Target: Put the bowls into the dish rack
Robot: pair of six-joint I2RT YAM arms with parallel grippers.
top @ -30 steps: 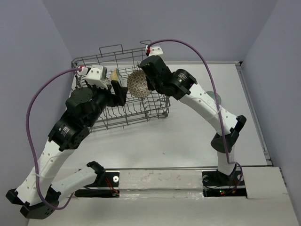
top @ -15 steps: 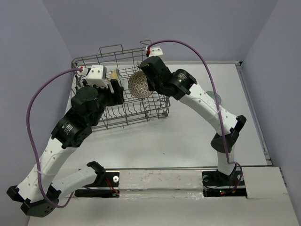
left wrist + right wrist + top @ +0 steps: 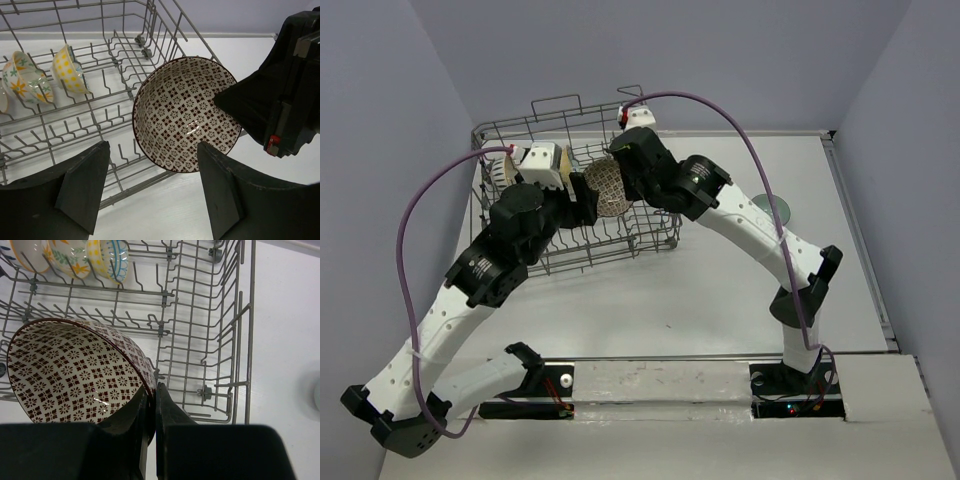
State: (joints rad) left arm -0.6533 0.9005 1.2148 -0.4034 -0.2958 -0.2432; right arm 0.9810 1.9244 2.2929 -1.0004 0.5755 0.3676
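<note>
The left gripper should next grab the bowl's free rim opposite the right gripper, to load the brown-patterned bowl [image 3: 605, 188] on edge among the dish rack's wires.
My right gripper [image 3: 151, 387] is shut on the rim of the brown-patterned bowl [image 3: 75, 370] and holds it tilted on edge over the near right part of the grey wire dish rack [image 3: 248, 315]. In the top view the bowl [image 3: 605, 188] hangs between both grippers above the rack [image 3: 620, 245]. My left gripper [image 3: 152, 146] is open and empty just in front of the bowl [image 3: 185, 112], not touching it. Three bowls stand on edge among the rack's tines: a cream one [image 3: 30, 252], a flowered one and a yellow-dotted one. A teal bowl [image 3: 777, 208] sits on the table to the right.
The rack fills the far left of the white table [image 3: 720, 290]. Grey walls close in at the left, right and back. The two arms nearly meet over the rack's right half, with upright tines [image 3: 115, 90] below the bowl.
The left arm has swung right and forward, bringing its open gripper up to the bowl. The right gripper has carried the brown-patterned bowl slightly left and lower over the rack.
</note>
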